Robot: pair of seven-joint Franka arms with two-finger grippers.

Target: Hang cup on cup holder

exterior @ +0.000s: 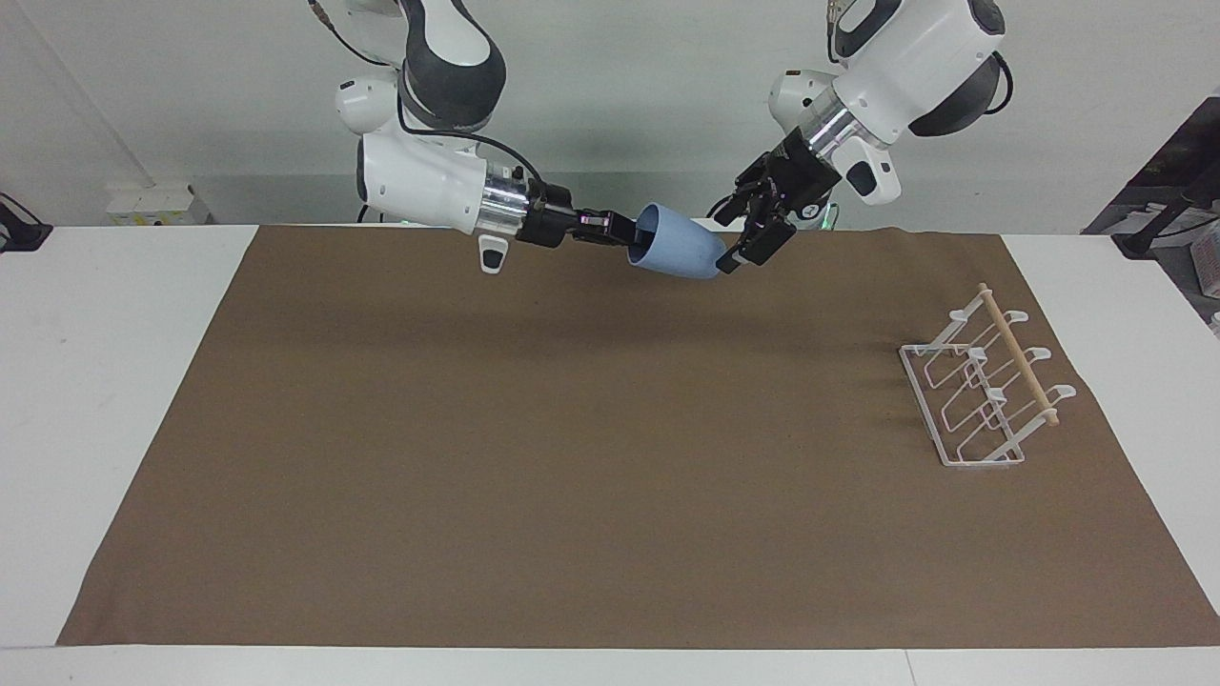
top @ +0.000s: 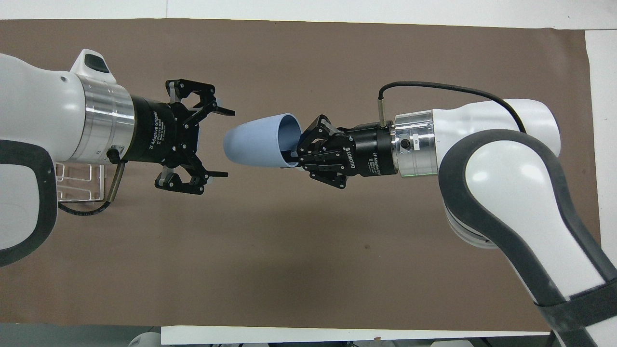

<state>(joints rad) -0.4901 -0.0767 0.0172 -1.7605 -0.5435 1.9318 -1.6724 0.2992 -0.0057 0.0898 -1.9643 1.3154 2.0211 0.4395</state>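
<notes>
The light-blue cup has to hang on the cup holder rim first, so my left gripper needs to grab the cup by its base end [top: 234, 144] next.
The light-blue cup [exterior: 679, 253] is held on its side in the air over the middle of the brown mat. My right gripper [exterior: 624, 234] is shut on the cup's rim, one finger inside it; the overhead view shows the gripper [top: 295, 153] and the cup [top: 253, 147] too. My left gripper [exterior: 732, 243] is open, its jaws spread on either side of the cup's base, close to it; it also shows in the overhead view [top: 226, 143]. The white wire cup holder [exterior: 982, 393] with a wooden dowel stands toward the left arm's end; my left arm partly hides it from overhead [top: 77, 180].
A brown mat [exterior: 572, 457] covers most of the white table [exterior: 105, 381]. Nothing else lies on the mat. The holder's prongs slant up toward the table's end.
</notes>
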